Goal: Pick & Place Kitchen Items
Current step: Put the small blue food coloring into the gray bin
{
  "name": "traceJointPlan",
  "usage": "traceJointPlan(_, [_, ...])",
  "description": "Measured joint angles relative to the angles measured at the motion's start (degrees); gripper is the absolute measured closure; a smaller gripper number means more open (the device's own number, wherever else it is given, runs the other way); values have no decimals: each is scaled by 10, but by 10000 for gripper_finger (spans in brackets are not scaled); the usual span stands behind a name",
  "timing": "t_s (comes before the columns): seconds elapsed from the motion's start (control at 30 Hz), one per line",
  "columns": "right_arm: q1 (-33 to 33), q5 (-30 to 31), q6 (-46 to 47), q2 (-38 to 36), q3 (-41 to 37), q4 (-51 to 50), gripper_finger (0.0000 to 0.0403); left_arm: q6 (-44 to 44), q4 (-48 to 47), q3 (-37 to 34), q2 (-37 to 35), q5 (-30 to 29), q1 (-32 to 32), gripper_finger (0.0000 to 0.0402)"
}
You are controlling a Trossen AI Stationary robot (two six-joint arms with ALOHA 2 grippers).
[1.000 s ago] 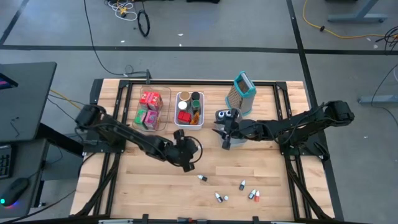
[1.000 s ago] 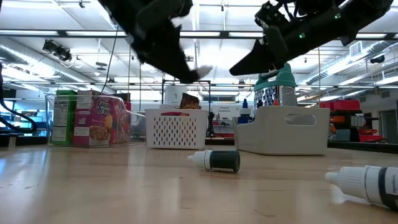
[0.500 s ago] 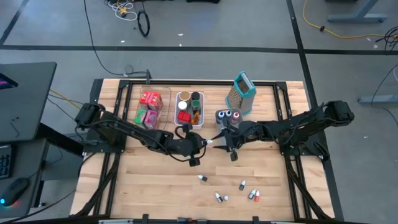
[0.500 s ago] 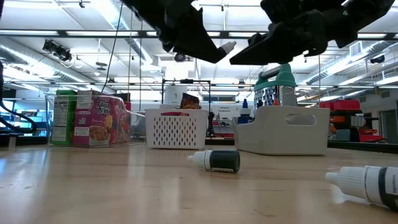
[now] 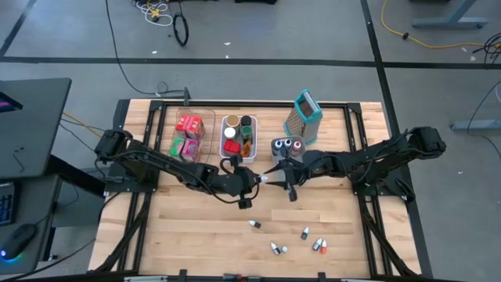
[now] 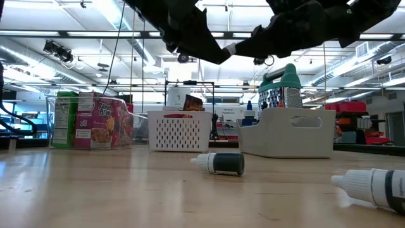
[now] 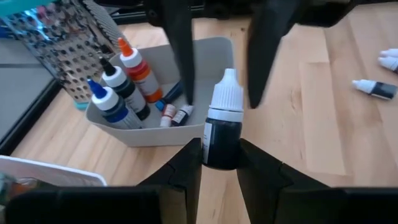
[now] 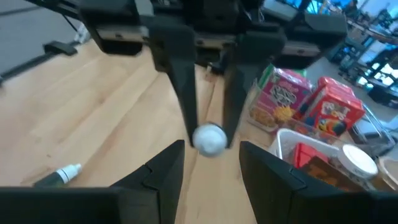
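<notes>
My right gripper grabs the small dark bottle by its white cap [image 5: 263, 179] next, to put the bottle into the grey bin [image 5: 283, 154].
A small dark bottle with a white cap [image 7: 221, 127] is held in the air over the middle of the table by my left gripper [image 5: 257, 182], which is shut on it. In the low view its cap [image 6: 231, 48] points at my right gripper [image 5: 275, 178]. My right gripper is open and faces the left one. Its fingers [image 7: 180, 59] stand on either side of the cap without touching it. In the right wrist view the cap [image 8: 209, 138] shows end-on between my own open fingers. My left gripper pinches the bottle's dark body [image 7: 219, 149] between its two fingers, near the bottom end. The fingers come level from the table's left and lie along the bottle. The bottle is lifted clear of the table, with its cap pointing toward the table's right.
Behind the grippers stands a grey bin [image 5: 286, 147] of bottles, with the metal grater [image 5: 305, 117] beyond it. A white bin [image 5: 239, 138] and a clear bin [image 5: 190, 135] stand further left. Several small bottles lie loose on the near part of the table [image 5: 254, 225] [image 5: 305, 233] [image 5: 319, 245].
My left gripper has carried the bottle up and toward the table's right. My right gripper has come away from the grey bin toward the table's near-left and turned level to face the left one, then closed in until its fingers flank the cap.
</notes>
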Motion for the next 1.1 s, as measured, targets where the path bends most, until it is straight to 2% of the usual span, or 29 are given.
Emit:
traceJointPlan(0.27, [0,-20,5,0,0,22,250,-1,6,0,0,-19,0,303])
traceJointPlan(0.53, [-1,-13,-1,0,0,27,317,4,22,-1,1,-18,8,303])
traceJointPlan(0.7, [0,16,-6,-1,1,24,351,5,22,-1,1,-22,10,303])
traceJointPlan(1.0, [0,29,-10,-1,1,14,336,5,25,-1,2,-22,11,289])
traceJointPlan(1.1, [0,39,-10,0,1,-2,343,5,38,0,1,-41,11,276])
